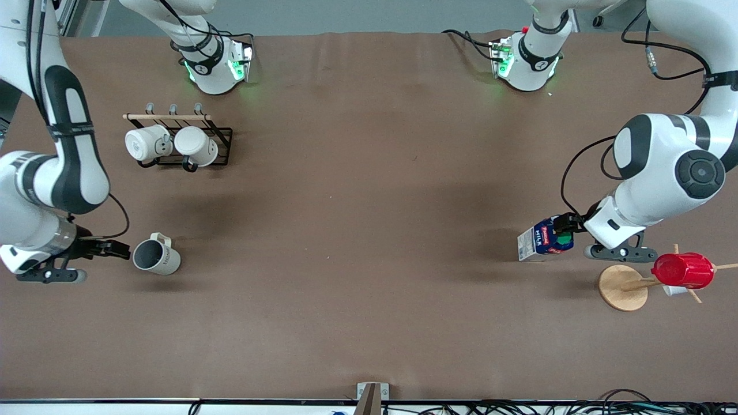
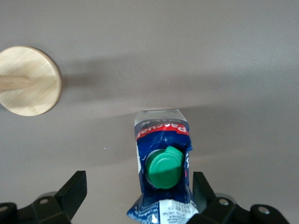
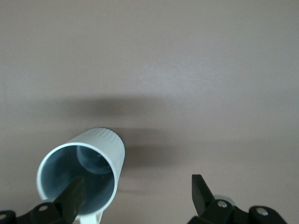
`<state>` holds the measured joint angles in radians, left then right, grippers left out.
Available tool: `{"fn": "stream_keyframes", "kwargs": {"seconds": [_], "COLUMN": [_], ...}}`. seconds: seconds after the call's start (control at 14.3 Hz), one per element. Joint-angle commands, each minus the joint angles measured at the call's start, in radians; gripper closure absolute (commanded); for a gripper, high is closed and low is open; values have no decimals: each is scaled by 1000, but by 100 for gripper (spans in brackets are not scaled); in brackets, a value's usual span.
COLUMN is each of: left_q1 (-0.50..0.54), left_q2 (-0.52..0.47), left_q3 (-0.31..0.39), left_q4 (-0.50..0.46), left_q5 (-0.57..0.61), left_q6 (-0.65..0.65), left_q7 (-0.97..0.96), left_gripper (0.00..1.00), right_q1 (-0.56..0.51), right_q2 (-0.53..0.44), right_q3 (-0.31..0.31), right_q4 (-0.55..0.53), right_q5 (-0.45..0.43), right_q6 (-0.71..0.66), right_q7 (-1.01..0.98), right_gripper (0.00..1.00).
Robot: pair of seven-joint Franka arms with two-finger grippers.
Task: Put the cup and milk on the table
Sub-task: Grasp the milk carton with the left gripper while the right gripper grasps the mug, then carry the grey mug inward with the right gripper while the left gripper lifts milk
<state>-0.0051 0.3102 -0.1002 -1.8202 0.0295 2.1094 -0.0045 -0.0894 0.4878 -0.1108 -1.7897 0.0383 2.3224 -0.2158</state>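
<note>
The left gripper will next grab the carton by its green-capped top, to place the milk on the tabletop.
The cup stands upright on the brown table near the right arm's end, its handle toward the robots. My right gripper is open just beside it. In the right wrist view the cup shows its grey inside, with one finger over its mouth and the other out over bare table. The milk stands on the table near the left arm's end. My left gripper is open over its top. In the left wrist view the carton with its green cap lies against one finger.
A black wire rack holding two white mugs stands toward the robots from the cup. A wooden peg stand with a round base carries a red cup beside the milk; the base also shows in the left wrist view.
</note>
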Motion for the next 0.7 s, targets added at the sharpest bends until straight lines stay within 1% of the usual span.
{"fn": "stream_keyframes", "kwargs": {"seconds": [0.0, 0.07, 0.14, 0.21, 0.28, 0.35, 0.42, 0.56, 0.63], "left_q1": [-7, -7, -10, -10, -9, -9, -7, -7, -6], "left_q2": [12, 20, 21, 26, 30, 35, 36, 47, 52], "left_q3": [-21, -22, -24, -27, -33, -33, -35, -35, -35], "left_q4": [-11, -10, -11, -11, -10, -10, -10, -8, -10], "left_q5": [4, 4, 4, 4, 4, 4, 4, 4, 4], "left_q6": [32, 32, 32, 34, 34, 34, 34, 41, 52], "left_q7": [-34, -41, -45, -45, -45, -45, -45, -45, -45], "left_gripper": [0, 0, 0, 0, 2, 4, 10, 24, 29], "right_q1": [14, 20, 25, 27, 28, 28, 28, 27, 28], "right_q2": [-18, -12, -6, 0, 11, 14, 14, 23, 25], "right_q3": [6, 6, 8, 8, 8, 8, 10, 10, 10], "right_q4": [-94, -105, -112, -117, -117, -117, -117, -117, -116], "right_q5": [-5, -5, -5, -5, -5, -5, -5, 3, 6], "right_q6": [103, 120, 139, 153, 158, 158, 161, 170, 169], "right_q7": [-17, -17, -17, -19, -19, -19, -19, -16, -13], "right_gripper": [0, 1, 5, 11, 22, 39, 60, 94, 100]}}
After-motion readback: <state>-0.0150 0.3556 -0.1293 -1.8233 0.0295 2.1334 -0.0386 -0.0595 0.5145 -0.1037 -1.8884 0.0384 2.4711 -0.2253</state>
